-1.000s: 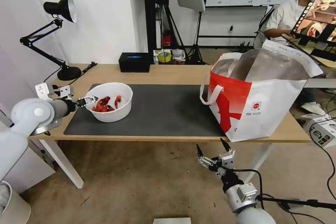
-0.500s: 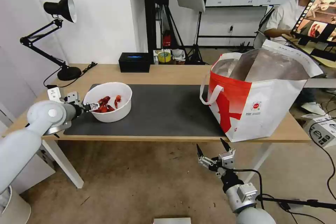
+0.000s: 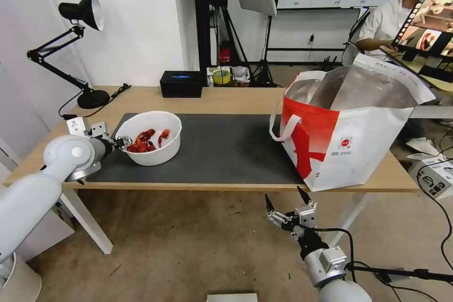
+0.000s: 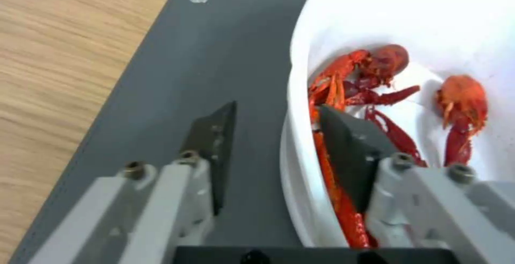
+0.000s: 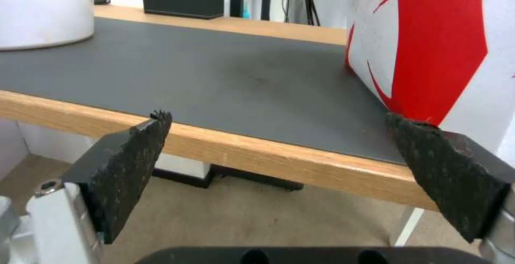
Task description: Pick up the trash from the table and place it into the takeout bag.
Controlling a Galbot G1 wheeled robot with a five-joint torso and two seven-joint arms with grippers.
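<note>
Next, my left gripper grabs the bowl by its thin rim, since the round bowl spreads far wider than my open fingers.
The trash in view is a white round bowl [image 3: 152, 153] holding red crayfish shells [image 3: 144, 139], standing at the left end of the dark grey mat [image 3: 222, 151] on the table [image 3: 226, 99]. My left gripper [image 3: 124, 142] is closing at the bowl's left rim. In the left wrist view one of the left gripper's [image 4: 279, 135] fingers [image 4: 215, 135] is outside the bowl [image 4: 429, 18] and the other is inside, among the shells [image 4: 375, 62]. The takeout bag [image 3: 358, 141] stands open at the table's right end. My right gripper [image 3: 283, 194] hangs open below the table's front edge.
A black desk lamp [image 3: 80, 14] and its cable sit at the back left, and a black rectangular box [image 3: 181, 83] at the back middle. The mat between bowl and bag is bare. The right wrist view shows the table edge [image 5: 241, 147] just ahead and the bag [image 5: 429, 34] close by.
My left arm has moved in toward the bowl, so its fingers now straddle the left rim. The bowl has shifted slightly to the right. The right arm has not moved.
</note>
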